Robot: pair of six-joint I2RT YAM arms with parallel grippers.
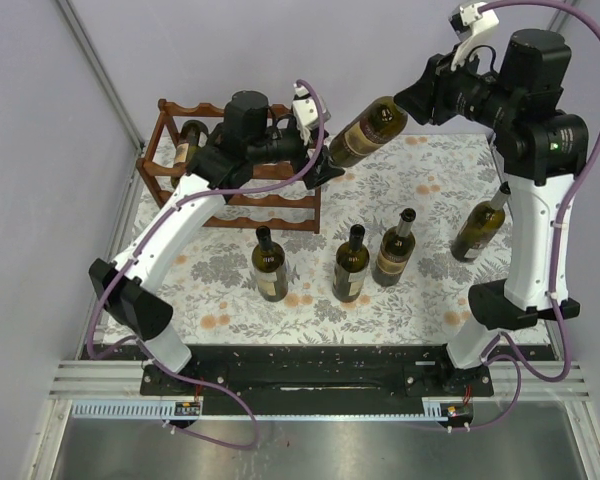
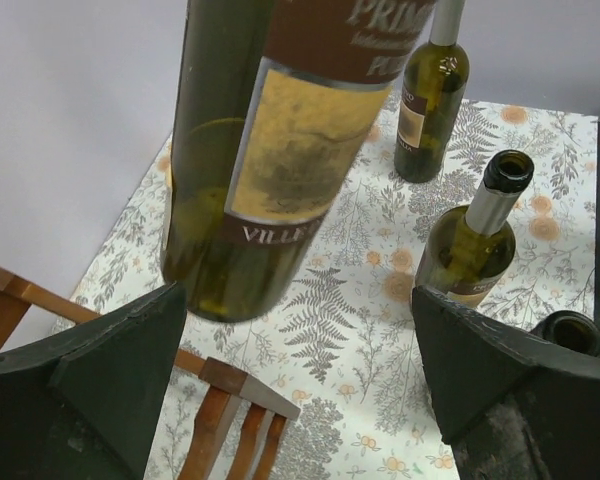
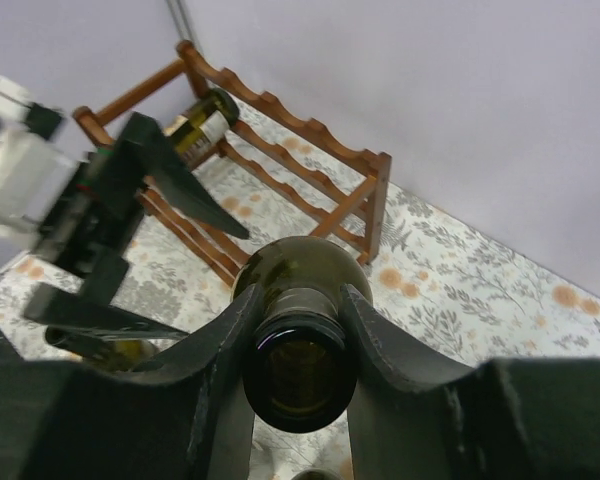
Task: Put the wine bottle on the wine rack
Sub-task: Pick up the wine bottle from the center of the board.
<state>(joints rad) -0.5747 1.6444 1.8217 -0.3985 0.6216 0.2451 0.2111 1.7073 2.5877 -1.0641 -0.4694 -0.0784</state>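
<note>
The wine bottle's neck is held in my right gripper, so next my left gripper needs to grab the bottle by its base end (image 1: 347, 150).
My right gripper (image 1: 412, 103) is shut on the neck of a dark green wine bottle (image 1: 365, 133) with a brown and gold label. The bottle hangs tilted in the air, base toward the left. In the right wrist view the fingers (image 3: 215, 350) clamp the neck just behind the open mouth of the wine bottle (image 3: 300, 275). My left gripper (image 1: 332, 165) stands open right at the bottle's base. From the left wrist, the wine bottle (image 2: 270, 150) hangs just above the wide-open left gripper (image 2: 300, 370), untouched. The reddish-brown wine rack (image 1: 180, 180) stands at the back left, its corner (image 2: 230, 400) below the left jaws.
One bottle (image 1: 187, 143) lies in the rack's upper tier. Three bottles stand in a row mid-table (image 1: 270, 265), (image 1: 351, 265), (image 1: 395, 250), and another (image 1: 480, 228) stands by the right arm. A flowered cloth (image 1: 430, 290) covers the table. Grey walls close the back and left.
</note>
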